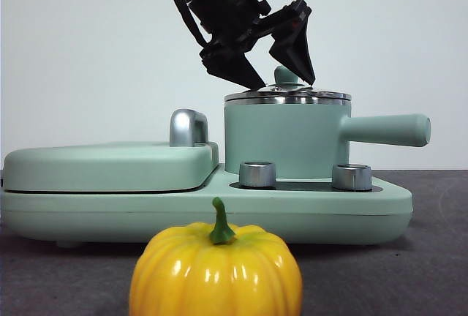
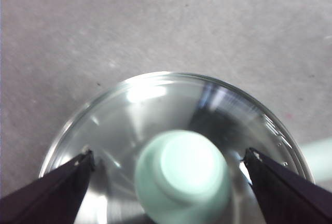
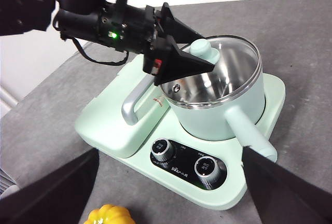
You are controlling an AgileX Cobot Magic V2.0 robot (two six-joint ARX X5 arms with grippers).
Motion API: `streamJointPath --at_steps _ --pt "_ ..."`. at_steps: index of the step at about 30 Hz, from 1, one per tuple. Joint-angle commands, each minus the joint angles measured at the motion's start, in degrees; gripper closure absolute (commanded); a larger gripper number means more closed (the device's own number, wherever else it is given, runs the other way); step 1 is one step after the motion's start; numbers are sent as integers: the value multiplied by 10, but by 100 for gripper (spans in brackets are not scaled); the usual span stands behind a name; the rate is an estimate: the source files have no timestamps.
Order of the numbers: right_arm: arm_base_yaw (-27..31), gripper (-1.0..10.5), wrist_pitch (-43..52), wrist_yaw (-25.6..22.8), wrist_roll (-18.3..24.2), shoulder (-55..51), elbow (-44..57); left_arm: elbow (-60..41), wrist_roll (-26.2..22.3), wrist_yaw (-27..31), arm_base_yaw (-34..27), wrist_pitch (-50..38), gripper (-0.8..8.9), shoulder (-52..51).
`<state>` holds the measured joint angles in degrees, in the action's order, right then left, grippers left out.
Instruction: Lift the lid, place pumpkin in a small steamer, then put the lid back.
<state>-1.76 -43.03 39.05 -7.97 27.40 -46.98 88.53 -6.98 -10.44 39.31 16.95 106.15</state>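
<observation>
My left gripper needs to grab the lid by its narrow mint-green knob [image 1: 286,76] next, because the wide glass reaches past both open fingers.
The glass lid [image 1: 287,97] with its mint-green knob [image 1: 287,75] sits on the small steamer [image 1: 285,144], whose long handle [image 1: 384,129] points right. My left gripper [image 1: 285,83] hangs over the lid, open, one jaw on each side of the knob [image 2: 184,175], not closed on it. The lid's glass [image 2: 129,115] takes up the lower part of the left wrist view, with grey table above it. The yellow pumpkin [image 1: 216,272] rests on the table in front of the cooker. My right gripper [image 3: 170,150] is open and empty, held high on the near side, above the pumpkin [image 3: 110,215] and facing the steamer [image 3: 207,120].
The steamer stands on a mint-green cooker base [image 1: 219,210] with two steel dials [image 1: 257,174] [image 1: 352,177]. A flat griddle cover [image 1: 110,166] with a steel handle [image 1: 189,127] takes up the base's left part. Grey table all around.
</observation>
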Motion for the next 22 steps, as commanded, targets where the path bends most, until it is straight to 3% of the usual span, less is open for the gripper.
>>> streamJointPath --at_steps 1,5,9,17,22 --pt "0 509 5 1 -6 2 -7 13 -5 -2 9 2 450 14" --pt "0 509 5 1 -6 2 -7 13 -5 -2 13 2 583 14" --pt "0 509 5 1 -6 2 -7 20 16 -2 13 17 803 14" --pt "0 509 5 3 -20 2 -7 92 12 -2 11 110 807 3" --pt "-17 528 -4 42 -25 18 -7 102 0 -2 7 147 807 -35"
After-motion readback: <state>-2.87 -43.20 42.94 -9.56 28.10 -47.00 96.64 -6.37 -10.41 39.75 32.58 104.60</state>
